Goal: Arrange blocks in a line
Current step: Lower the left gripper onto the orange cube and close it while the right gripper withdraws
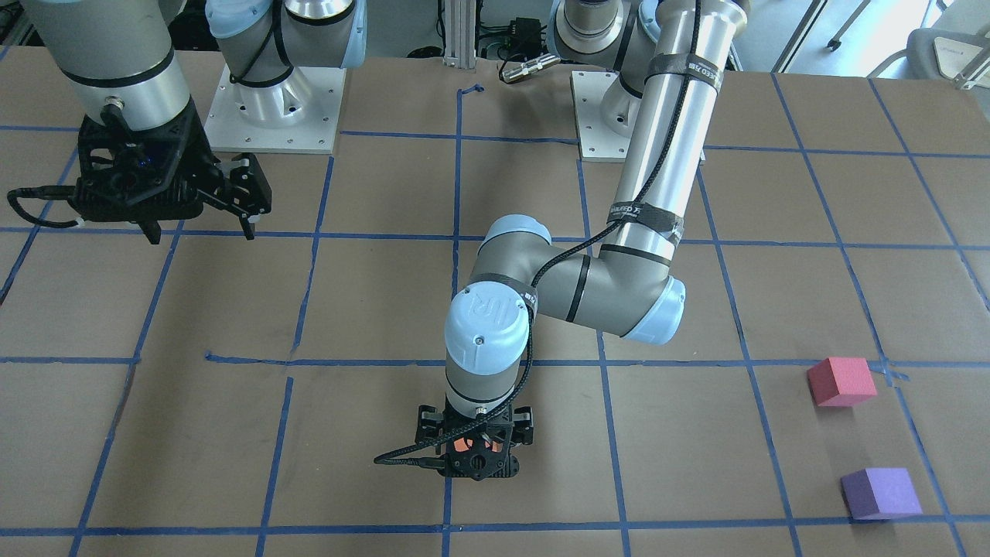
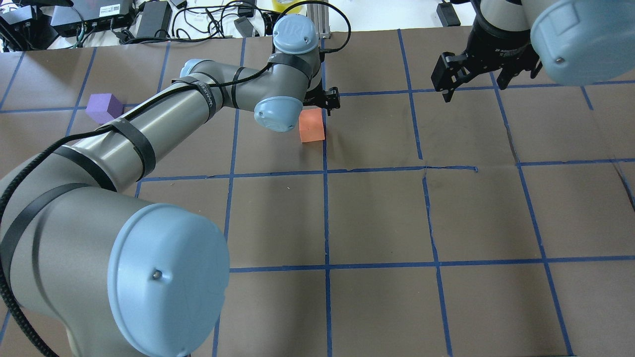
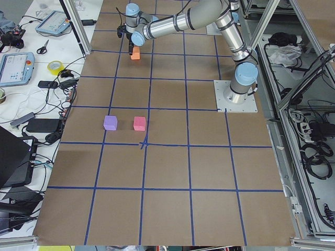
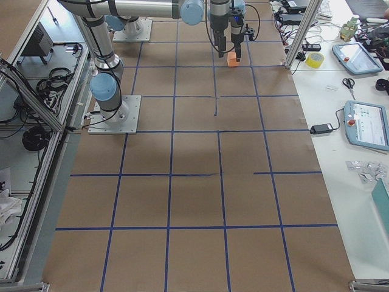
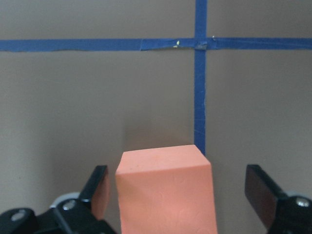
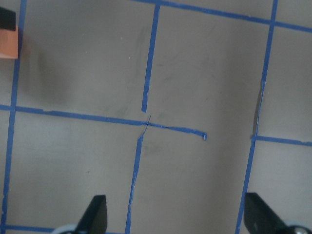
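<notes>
The left gripper needs to grab the orange block by opposite sides, so that the block can take its place in line between the purple block [image 1: 880, 493] and the pinkish-red block.
The orange block [image 5: 165, 195] stands on the table beside a blue tape line; it also shows in the overhead view [image 2: 311, 125]. My left gripper [image 1: 473, 452] is low over it, fingers [image 5: 97, 187] on either side. It is open, with a clear gap on the right. The pinkish-red block [image 1: 841, 381] and the purple block [image 1: 880, 493] sit apart from it, near each other, far out on my left side. My right gripper [image 2: 474, 87] hangs open and empty above the table on my right.
The brown table [image 2: 377, 218] is marked with a blue tape grid. The arm bases [image 1: 271, 116] stand on white plates at the robot's edge. Cables and devices [image 2: 149, 15] lie beyond the far table edge.
</notes>
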